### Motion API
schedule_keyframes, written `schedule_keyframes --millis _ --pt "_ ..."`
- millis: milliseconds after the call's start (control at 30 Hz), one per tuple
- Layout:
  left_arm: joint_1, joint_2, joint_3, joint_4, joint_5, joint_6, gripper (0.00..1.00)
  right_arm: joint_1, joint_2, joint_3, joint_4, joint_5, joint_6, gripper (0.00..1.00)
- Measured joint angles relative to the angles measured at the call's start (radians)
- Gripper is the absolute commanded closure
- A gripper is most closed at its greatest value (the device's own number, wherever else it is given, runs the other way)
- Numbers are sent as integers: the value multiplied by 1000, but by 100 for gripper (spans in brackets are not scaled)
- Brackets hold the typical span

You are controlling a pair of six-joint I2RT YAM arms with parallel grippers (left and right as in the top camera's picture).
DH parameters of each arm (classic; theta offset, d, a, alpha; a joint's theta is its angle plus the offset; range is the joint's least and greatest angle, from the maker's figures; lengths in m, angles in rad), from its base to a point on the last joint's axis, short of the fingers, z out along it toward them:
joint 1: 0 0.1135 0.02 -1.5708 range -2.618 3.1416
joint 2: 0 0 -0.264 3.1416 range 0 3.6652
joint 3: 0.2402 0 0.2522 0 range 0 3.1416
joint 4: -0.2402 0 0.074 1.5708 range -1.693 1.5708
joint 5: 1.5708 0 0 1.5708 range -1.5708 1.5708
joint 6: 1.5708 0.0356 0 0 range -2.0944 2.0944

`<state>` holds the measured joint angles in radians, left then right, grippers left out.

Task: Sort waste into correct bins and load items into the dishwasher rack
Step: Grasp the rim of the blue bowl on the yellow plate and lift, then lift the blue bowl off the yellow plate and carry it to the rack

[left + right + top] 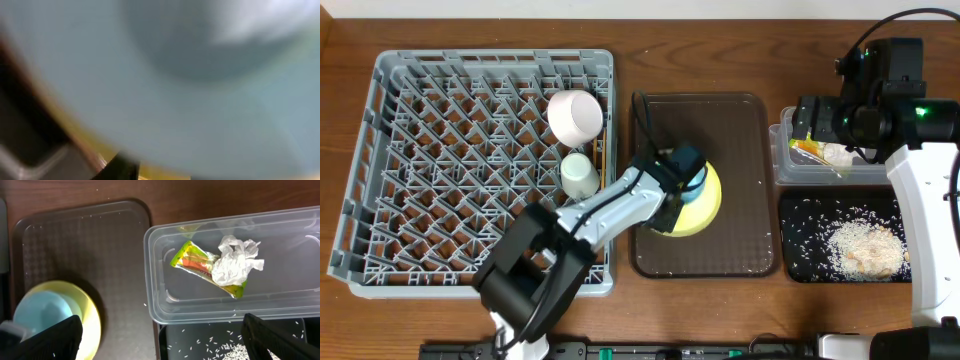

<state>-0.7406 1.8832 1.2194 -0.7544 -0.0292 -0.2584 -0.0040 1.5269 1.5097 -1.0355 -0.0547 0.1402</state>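
My left gripper grabs the light blue bowl (695, 187) next, by its rim on the side away from the dishwasher rack, to load it tilted into the rack.
A light blue bowl (695, 187) sits on the round yellow plate (708, 212) on the brown serving tray (740, 140). My left gripper (684, 176) is down at the bowl's left rim. In the left wrist view the blurred bowl (165, 85) fills the frame, and only one dark finger (122, 170) shows. The grey dishwasher rack (410, 150) holds a white bowl (573, 114), a small white cup (580, 174) and chopsticks (601, 150). My right gripper (165, 340) hangs open and empty above the clear tub (160, 255), which holds the wrapper (197, 264) and tissue (232, 262).
The black tray (795, 215) at the front right holds loose rice (865, 245), with grains scattered on it (210, 345). The right arm's white body (925, 200) stands over the table's right edge. A few rice grains lie on the brown tray.
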Motion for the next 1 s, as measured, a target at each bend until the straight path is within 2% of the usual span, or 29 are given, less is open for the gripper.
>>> schedule_keyframes --millis 167,233,267,367,500,533,567,600,633,667,867,1000 --pt "-14 -115 -1 -18 3 -7 57 0 0 0 0 0 0 1" --pt "-14 -176 0 -16 3 -7 52 0 0 0 0 0 0 1" --pt "-14 -211 0 -12 3 -8 46 0 0 0 0 0 0 1" --pt "-14 -299 0 13 8 -14 14 0 0 0 0 0 0 1" --pt "-14 -383 0 73 36 -33 6 0 0 0 0 0 0 1" --pt "-14 -394 0 84 49 -37 7 0 0 0 0 0 0 1" --pt "-14 -398 0 97 63 -43 21 0 0 0 0 0 0 1" --pt "-14 -397 0 110 76 -53 43 0 0 0 0 0 0 1" --pt "-14 -394 0 124 86 -56 53 0 0 0 0 0 0 1" --pt "-18 -390 -1 141 95 -57 58 0 0 0 0 0 0 1" --pt "-59 -328 -1 207 125 -60 67 0 0 0 0 0 0 1" --pt "-95 -249 -1 264 124 -60 67 0 0 0 0 0 0 1"
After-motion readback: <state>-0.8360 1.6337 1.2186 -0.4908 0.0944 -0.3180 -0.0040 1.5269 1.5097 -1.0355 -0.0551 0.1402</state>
